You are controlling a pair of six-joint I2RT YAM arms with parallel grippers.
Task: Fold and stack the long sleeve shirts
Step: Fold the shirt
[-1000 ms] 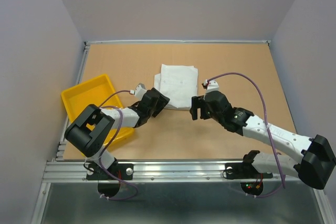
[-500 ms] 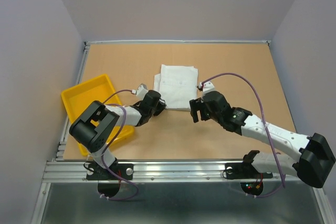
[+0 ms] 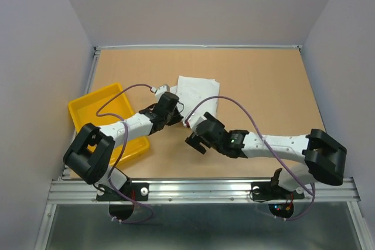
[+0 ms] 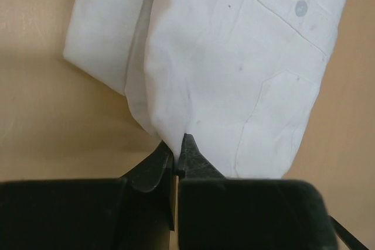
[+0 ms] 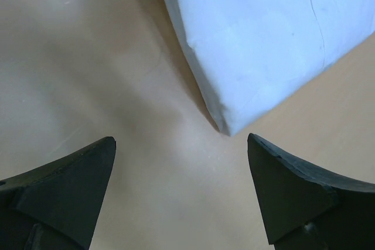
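Note:
My right gripper needs to pinch the folded white shirt by its near corner next. The rest of the shirt will then be free to turn and lie flat.
A folded white long sleeve shirt lies on the table behind both grippers. My left gripper is shut on the shirt's near left edge; in the left wrist view the fingertips pinch a fold of the white cloth. The button front shows at the top right of that view. My right gripper hovers just in front of the shirt's near corner. In the right wrist view its jaws stand wide open over bare table, and the shirt's corner lies just ahead of them, untouched.
A yellow plastic tray sits at the left, partly under the left arm. The table's raised rim runs along the back. Purple cables loop over both arms. An aluminium rail borders the near edge.
My left gripper has shut on the shirt's near left edge. The right arm has swung left to the shirt's near corner, and its jaws have opened wider.

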